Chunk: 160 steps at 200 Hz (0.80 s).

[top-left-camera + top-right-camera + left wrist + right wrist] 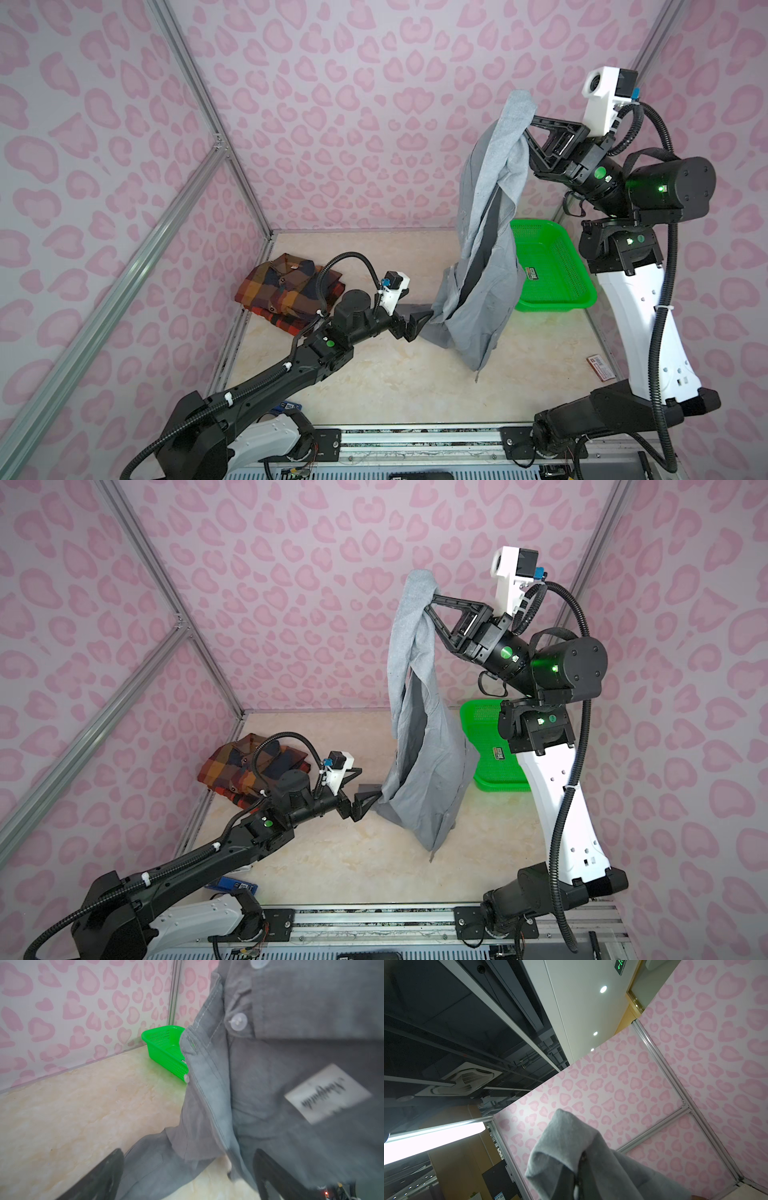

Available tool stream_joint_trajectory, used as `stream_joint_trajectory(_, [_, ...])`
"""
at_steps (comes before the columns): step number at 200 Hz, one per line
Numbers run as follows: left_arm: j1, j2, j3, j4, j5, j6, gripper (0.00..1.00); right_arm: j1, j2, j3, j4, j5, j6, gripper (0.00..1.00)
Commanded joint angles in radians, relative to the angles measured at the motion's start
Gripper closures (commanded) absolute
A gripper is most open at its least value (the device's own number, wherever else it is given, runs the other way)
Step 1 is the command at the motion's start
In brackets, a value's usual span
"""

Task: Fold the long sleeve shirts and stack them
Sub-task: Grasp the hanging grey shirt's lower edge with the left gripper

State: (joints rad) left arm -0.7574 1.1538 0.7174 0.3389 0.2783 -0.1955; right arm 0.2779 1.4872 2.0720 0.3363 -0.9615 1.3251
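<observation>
The gray shirt has its loose edge (227, 1140) near the white label (328, 1093). My left gripper should grab the shirt there next, while my right gripper keeps holding the shirt up.
The gray long sleeve shirt (486, 249) (424, 746) hangs in the air from my right gripper (527, 129) (432, 600), which is shut on its top edge high at the back right. In the right wrist view the bunched gray cloth (566, 1147) covers the jaws. The shirt's lower end brushes the table. My left gripper (424, 318) (371, 799) stands open low at the shirt's left side. In the left wrist view loose gray cloth (291, 1064) lies between the spread fingers (104, 1174). The plaid shirt (286, 291) (232, 766) lies folded at the table's left.
A green mesh basket (552, 305) (498, 781) (164, 1047) sits at the back right, partly behind the hanging shirt. A small red packet (600, 365) lies near the right arm's base. A blue item (230, 883) lies by the left arm's base. Pink patterned walls enclose the table.
</observation>
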Motion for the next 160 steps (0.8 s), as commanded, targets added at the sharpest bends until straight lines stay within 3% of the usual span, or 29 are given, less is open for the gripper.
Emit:
stream_joint_trajectory(1, [0.000, 0.001, -0.004, 0.130, 0.088, -0.091, 0.03, 0.002, -0.008, -0.013, 0.044, -0.016, 0.006, 1.00])
stream_joint_trajectory(52, [-0.007, -0.239, -0.135, 0.109, 0.130, -0.196, 0.01, -0.002, -0.030, -0.057, -0.017, -0.004, -0.057, 1.00])
stream_joint_trajectory(94, [-0.084, -0.487, -0.161, -0.191, -0.024, 0.081, 0.00, -0.004, -0.029, -0.091, -0.049, 0.015, -0.084, 1.00])
stream_joint_trajectory(120, [-0.092, -0.484, -0.101, -0.256, -0.018, 0.120, 0.00, -0.005, -0.031, -0.102, -0.069, 0.020, -0.100, 1.00])
stream_joint_trajectory(160, [-0.126, -0.355, -0.015, -0.175, -0.050, 0.106, 0.02, 0.004, -0.047, -0.104, -0.141, 0.035, -0.161, 1.00])
